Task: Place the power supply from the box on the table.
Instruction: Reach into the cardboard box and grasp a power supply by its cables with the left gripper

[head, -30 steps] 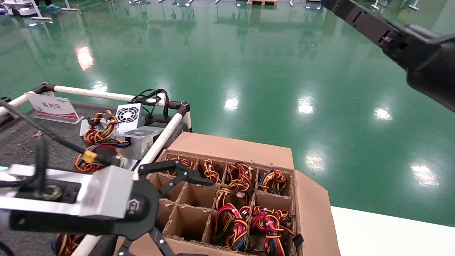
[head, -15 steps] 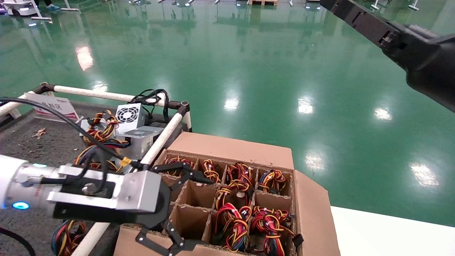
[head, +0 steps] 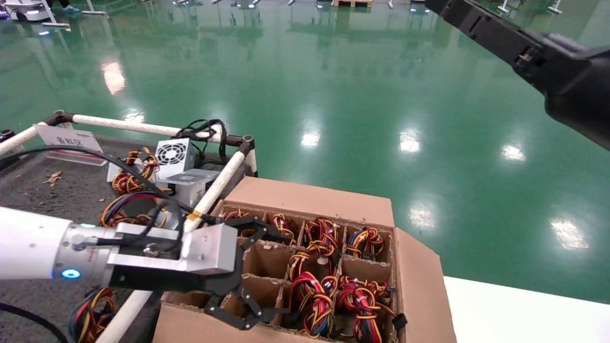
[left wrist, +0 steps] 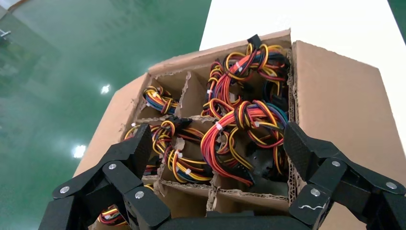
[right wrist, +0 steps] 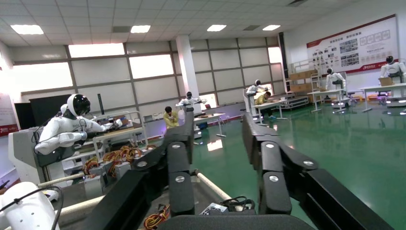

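Observation:
The sides of the cardboard cells stand close around the power supply, so the robot's left gripper should next pick it up by the looped wire bundle (head: 311,288) (left wrist: 225,129) that rises above them.
The cardboard box (head: 310,197) stands open beside the table (head: 57,195), with several cells full of red-yellow-black wire bundles (head: 312,295). In the left wrist view the open box and the bundles (left wrist: 234,134) fill the middle, with green floor at left and a white surface behind. A dark grey power supply body (left wrist: 268,165) shows under the wires in one cell. My left gripper (head: 281,274) hovers over the box's near-left cells, open and empty (left wrist: 218,139). My right arm (head: 548,62) is raised high at the far right, its gripper (right wrist: 218,139) open on nothing.
On the table lie grey units with wire bundles (head: 190,183), one with a white fan grille (head: 172,153). A white pipe rail (head: 219,183) separates table and box. A sign (head: 69,139) stands at the back, a smooth white tabletop (head: 524,314) at right.
My left gripper has moved right from the table's rail to above the box's near-left cells, still open. The right arm has hardly moved.

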{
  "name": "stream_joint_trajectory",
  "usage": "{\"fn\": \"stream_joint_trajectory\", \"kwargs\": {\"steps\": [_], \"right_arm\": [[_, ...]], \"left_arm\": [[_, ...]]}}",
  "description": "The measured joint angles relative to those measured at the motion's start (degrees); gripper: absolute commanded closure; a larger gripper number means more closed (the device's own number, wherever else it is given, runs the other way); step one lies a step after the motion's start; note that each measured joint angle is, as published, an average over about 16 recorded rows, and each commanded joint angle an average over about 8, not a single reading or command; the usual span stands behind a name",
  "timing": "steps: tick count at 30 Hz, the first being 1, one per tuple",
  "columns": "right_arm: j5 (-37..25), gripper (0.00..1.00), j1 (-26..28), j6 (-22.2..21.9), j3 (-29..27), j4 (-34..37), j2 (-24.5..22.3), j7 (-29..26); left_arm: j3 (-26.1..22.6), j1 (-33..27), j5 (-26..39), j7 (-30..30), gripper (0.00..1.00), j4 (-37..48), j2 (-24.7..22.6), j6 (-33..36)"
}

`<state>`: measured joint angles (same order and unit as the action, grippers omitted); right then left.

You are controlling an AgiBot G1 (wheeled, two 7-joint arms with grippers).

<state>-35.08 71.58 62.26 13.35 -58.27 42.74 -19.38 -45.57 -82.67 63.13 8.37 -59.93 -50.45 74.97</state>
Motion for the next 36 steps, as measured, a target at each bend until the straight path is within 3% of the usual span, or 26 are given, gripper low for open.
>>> {"fn": "stream_joint_trajectory", "kwargs": {"steps": [36], "right_arm": [[0.0,0.0,0.0,0.0,0.0,0.0,0.0,0.0]], "left_arm": [[-7.27,-4.37,-0.41,4.21,0.0,5.82,-4.08,-1.71]]}}
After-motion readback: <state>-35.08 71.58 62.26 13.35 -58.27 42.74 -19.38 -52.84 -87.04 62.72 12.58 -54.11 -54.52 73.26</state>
